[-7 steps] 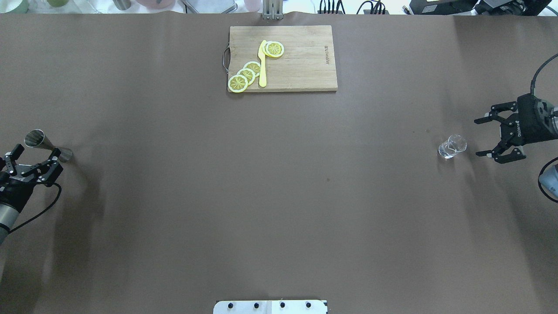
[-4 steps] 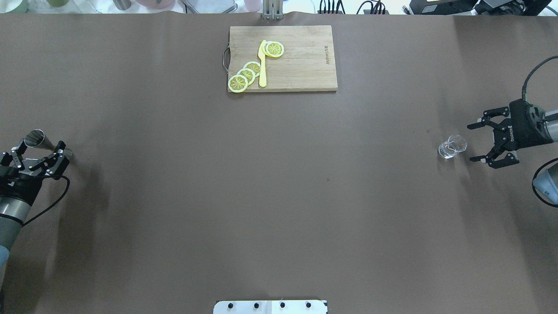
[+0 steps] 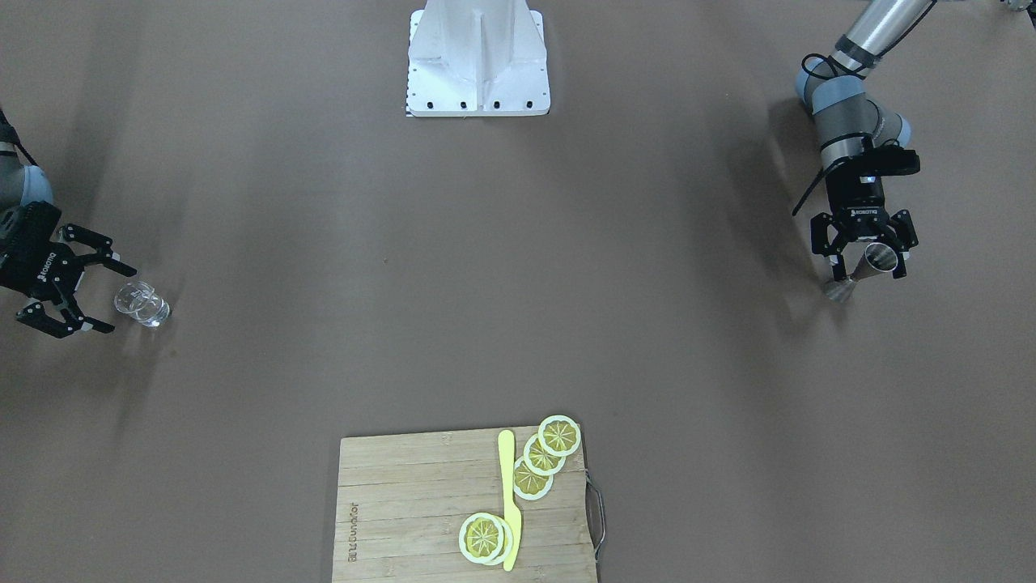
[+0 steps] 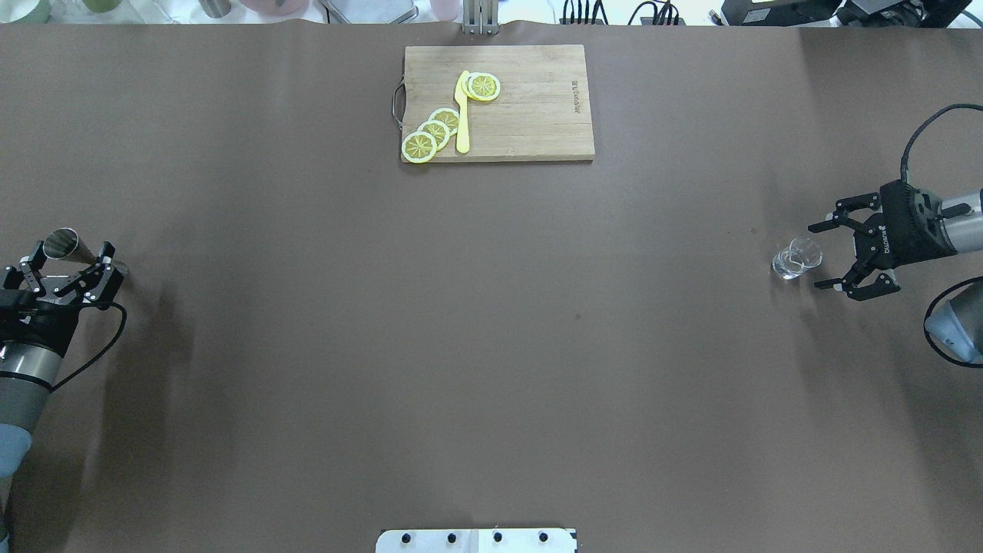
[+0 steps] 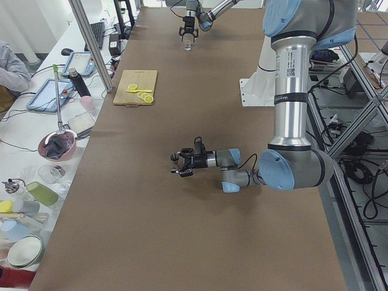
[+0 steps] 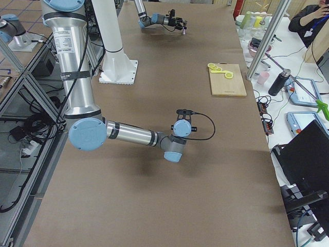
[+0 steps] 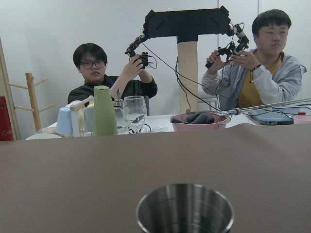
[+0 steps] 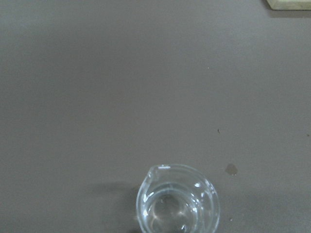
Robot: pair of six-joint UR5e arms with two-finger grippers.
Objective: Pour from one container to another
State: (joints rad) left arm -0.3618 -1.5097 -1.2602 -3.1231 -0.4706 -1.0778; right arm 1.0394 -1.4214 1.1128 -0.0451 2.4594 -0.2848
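Observation:
My left gripper is going to grip the silver jigger next by its narrow middle (image 3: 855, 278) between its sloping cups. The jigger flares wide toward both open ends.
The clear glass cup (image 4: 796, 258) stands at the table's right side, and it shows again low in the right wrist view as the glass cup (image 8: 177, 201). My right gripper (image 4: 823, 256) is open just to its right, fingertips level with the cup's near rim and not touching it. The silver jigger (image 4: 63, 244) stands upright at the far left. My left gripper (image 4: 69, 259) is open with a finger on each side of it. From across the table, the jigger (image 3: 874, 259) sits between that left gripper's (image 3: 864, 247) spread fingers. The jigger's rim (image 7: 184, 208) fills the bottom of the left wrist view.
A wooden cutting board (image 4: 537, 115) with lemon slices (image 4: 434, 132) and a yellow knife (image 4: 462, 115) lies at the far middle. The robot's white base (image 3: 477, 61) is at the near edge. Brown paper covers the table. Two operators sit beyond the far edge.
My left gripper has moved forward until its fingers straddle the jigger. My right gripper has slid left, closer to the glass cup. Both stay open.

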